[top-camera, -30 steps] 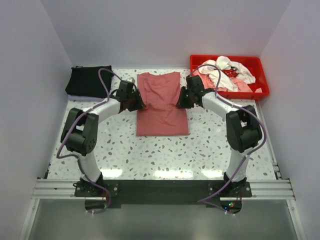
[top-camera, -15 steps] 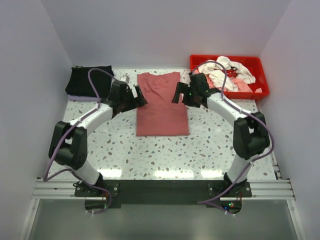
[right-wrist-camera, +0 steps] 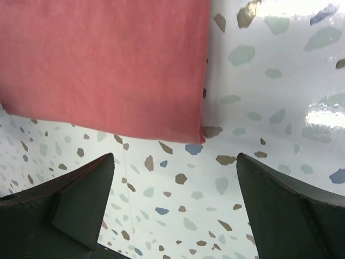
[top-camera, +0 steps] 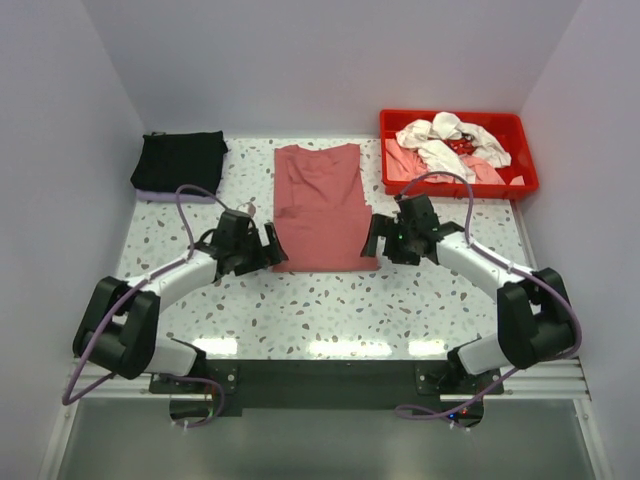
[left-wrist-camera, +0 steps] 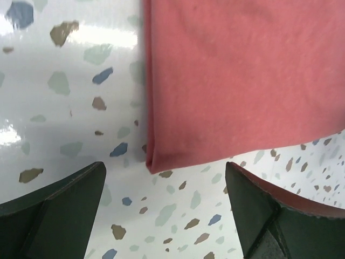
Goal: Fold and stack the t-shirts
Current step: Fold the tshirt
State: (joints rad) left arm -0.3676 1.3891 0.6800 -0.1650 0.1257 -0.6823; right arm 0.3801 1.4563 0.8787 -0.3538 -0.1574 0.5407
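Observation:
I should next grab the brick-red t-shirt (top-camera: 322,205) by its near corner with my left gripper, matching the right gripper's corner, to fold its near end over evenly.
A brick-red t-shirt (top-camera: 322,205) lies on the table as a long folded strip, sleeves tucked in. My left gripper (top-camera: 272,246) stands open beside its near left corner; that corner (left-wrist-camera: 153,162) shows in the left wrist view just ahead of the wide-apart fingers (left-wrist-camera: 59,208). My right gripper (top-camera: 371,238) stands open at the near right corner (right-wrist-camera: 199,137), nothing between its fingers (right-wrist-camera: 285,208). A folded black t-shirt (top-camera: 178,160) rests at the back left. White and pale pink t-shirts (top-camera: 445,145) are heaped in the tray.
A rigid bright-red plastic tray (top-camera: 525,180) sits at the back right. A pale lilac layer (top-camera: 160,197) peeks out under the black shirt. White walls close in on three sides. Terrazzo table surface (top-camera: 330,300) stretches toward the arm bases.
Both grippers let go of the shirt's sides, opened wide, and drew back toward me to its near corners. The red shirt has stayed flat.

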